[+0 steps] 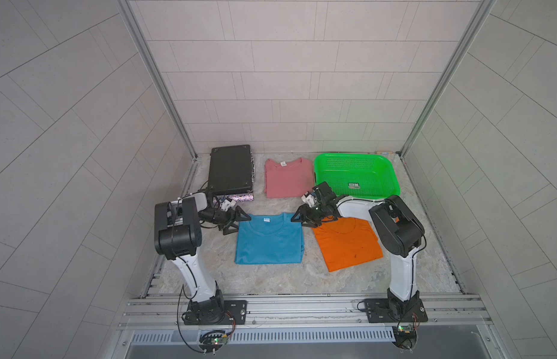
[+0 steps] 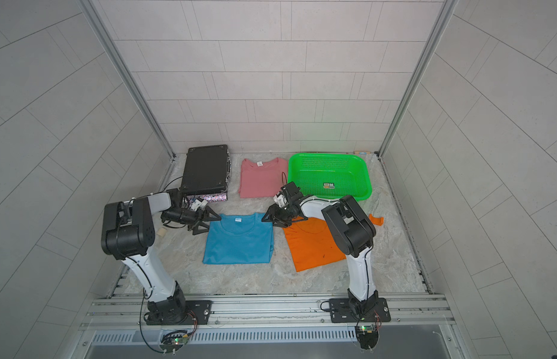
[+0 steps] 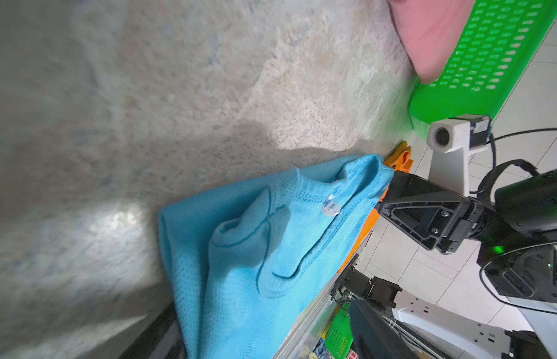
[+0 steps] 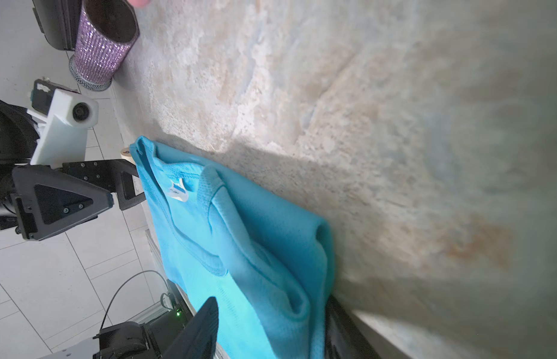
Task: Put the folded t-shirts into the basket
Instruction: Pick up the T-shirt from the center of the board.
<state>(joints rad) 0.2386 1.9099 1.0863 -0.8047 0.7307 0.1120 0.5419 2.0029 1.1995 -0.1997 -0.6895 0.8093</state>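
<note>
I should next grab the t-shirt's far corner (image 1: 295, 219) with my right gripper, opposite my left gripper, to put the teal-blue t-shirt still folded into the basket (image 1: 393, 177).
The teal-blue t-shirt (image 1: 269, 241) (image 2: 238, 241) lies flat at the table's middle. My left gripper (image 1: 241, 224) (image 3: 258, 329) stands open at its far left corner, one finger along the table and the other above the cloth. My right gripper (image 1: 299, 222) (image 4: 272, 323) stands open in the same way at the far right corner, with cloth between its jaws. The orange t-shirt (image 1: 348, 245) lies to the right, partly under my right arm. The pink t-shirt (image 1: 286, 178) lies at the back, next to the green basket (image 1: 393, 177), which holds only a sticker.
A black hard-shell case (image 1: 230, 169) stands at the back left, with a glittery purple cup (image 1: 236, 197) (image 4: 103, 43) lying in front of it. A small orange piece (image 2: 376, 219) sits right of my right arm. Tiled walls enclose three sides; an aluminium rail (image 1: 302, 303) runs along the front.
</note>
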